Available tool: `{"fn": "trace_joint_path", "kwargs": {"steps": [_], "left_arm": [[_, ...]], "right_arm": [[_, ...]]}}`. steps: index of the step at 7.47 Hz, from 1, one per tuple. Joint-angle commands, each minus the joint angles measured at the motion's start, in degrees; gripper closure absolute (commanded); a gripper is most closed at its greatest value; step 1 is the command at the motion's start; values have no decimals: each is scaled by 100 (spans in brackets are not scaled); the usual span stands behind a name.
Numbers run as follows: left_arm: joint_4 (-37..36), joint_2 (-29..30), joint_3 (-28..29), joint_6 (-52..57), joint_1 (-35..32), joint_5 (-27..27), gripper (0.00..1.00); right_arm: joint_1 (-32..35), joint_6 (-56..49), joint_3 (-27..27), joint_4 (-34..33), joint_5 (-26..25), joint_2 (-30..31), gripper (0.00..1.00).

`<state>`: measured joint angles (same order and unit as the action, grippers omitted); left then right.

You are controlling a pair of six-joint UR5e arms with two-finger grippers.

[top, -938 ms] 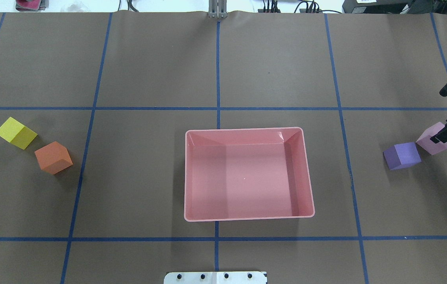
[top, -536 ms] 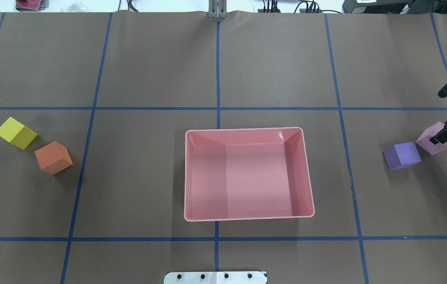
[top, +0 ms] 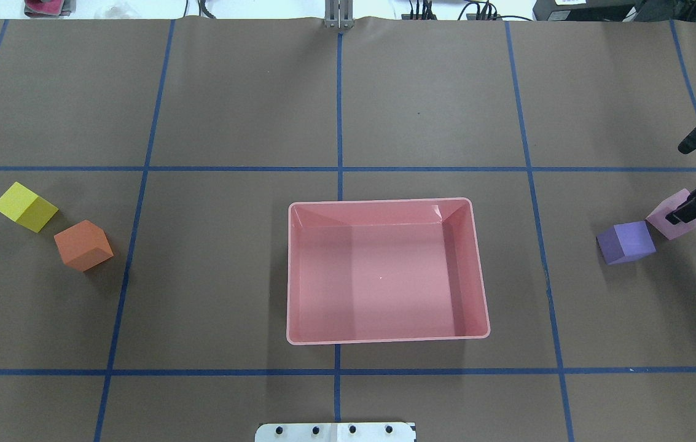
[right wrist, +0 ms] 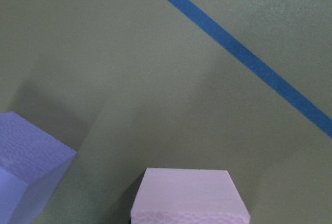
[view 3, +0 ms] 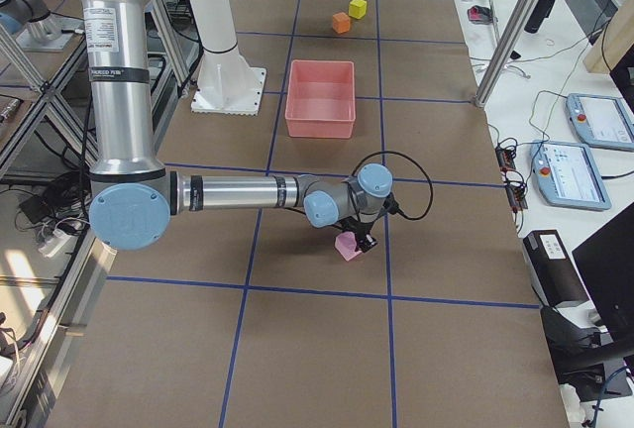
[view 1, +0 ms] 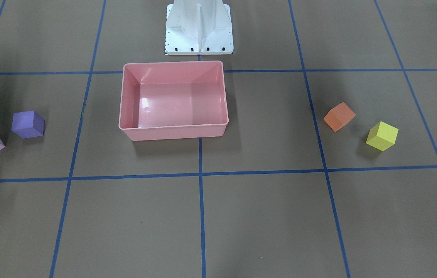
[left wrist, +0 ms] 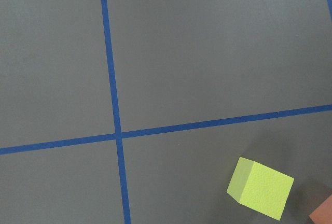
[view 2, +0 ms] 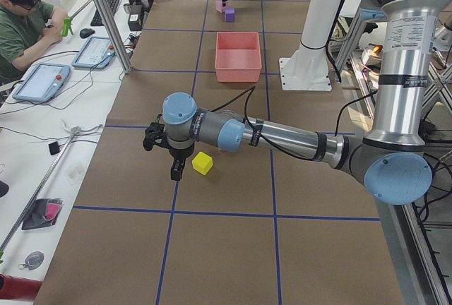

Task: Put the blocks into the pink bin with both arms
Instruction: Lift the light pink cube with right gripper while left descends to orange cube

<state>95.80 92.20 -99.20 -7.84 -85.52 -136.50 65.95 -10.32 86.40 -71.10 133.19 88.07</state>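
Observation:
My right gripper already holds the light pink block by its opposite sides and will lift it next, to place it into the pink bin (view 1: pixel 173 104).
The pink bin (top: pixel 290 276) sits at the table's middle, with no block in it (view 1: pixel 172 129). The yellow block (top: pixel 25 207) and the orange block (top: pixel 83 245) lie at the left. The purple block (top: pixel 626 242) and the light pink block (top: pixel 666 226) lie at the right, almost touching. My right gripper (top: pixel 677 182) is closed on the light pink block at the right edge. One finger (top: pixel 685 210) is against the light pink block, which fills the bottom of the right wrist view (right wrist: pixel 189 193). My left gripper (view 2: pixel 164 157) hangs beside the yellow block (view 2: pixel 203 163). I cannot tell whether it is open.
The white base pedestal (view 1: pixel 199 27) stands just behind the bin. Blue tape lines grid the brown table cover. An operator (view 2: pixel 21 15) sits at a side desk beyond the table's far edge. The yellow block (left wrist: pixel 261 186) shows low right in the left wrist view.
My right gripper has shifted slightly left, and the light pink block with it. The other blocks and the bin have not moved.

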Motion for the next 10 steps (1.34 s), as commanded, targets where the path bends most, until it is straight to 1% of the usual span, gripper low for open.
{"fn": "trace_joint_path", "kwargs": {"steps": [1, 2, 3, 4, 5, 6, 8, 9, 10], "left_arm": [[0, 0, -29, 10, 0, -9, 0], [-43, 9, -116, -15, 0, -9, 0], [-44, -9, -178, -16, 26, -9, 0], [-61, -87, -387, -207, 218, 9, 0], [-62, -131, -528, -557, 455, 9, 0], [-27, -158, -730, -1274, 727, 0, 0], [-18, -263, -1248, -2951, 1131, 18, 0], [43, -264, -1477, -3969, 1473, 79, 0], [305, -264, -1627, -4763, 1816, 332, 0]], "right_arm": [[538, 12, 131, -35, 686, -35, 100], [925, 12, 289, -444, 943, -201, 100], [963, 30, 743, -1083, 936, -246, 100], [1094, 169, 1191, -1986, 928, -473, 100], [1113, 658, 1674, -2700, 928, -666, 100], [1122, 1194, 1966, -3046, 936, -877, 100], [1096, 1723, 2205, -3076, 945, -940, 100], [1087, 2187, 2232, -3163, 945, -1167, 100], [982, 2645, 2389, -3216, 945, -1247, 100]]}}
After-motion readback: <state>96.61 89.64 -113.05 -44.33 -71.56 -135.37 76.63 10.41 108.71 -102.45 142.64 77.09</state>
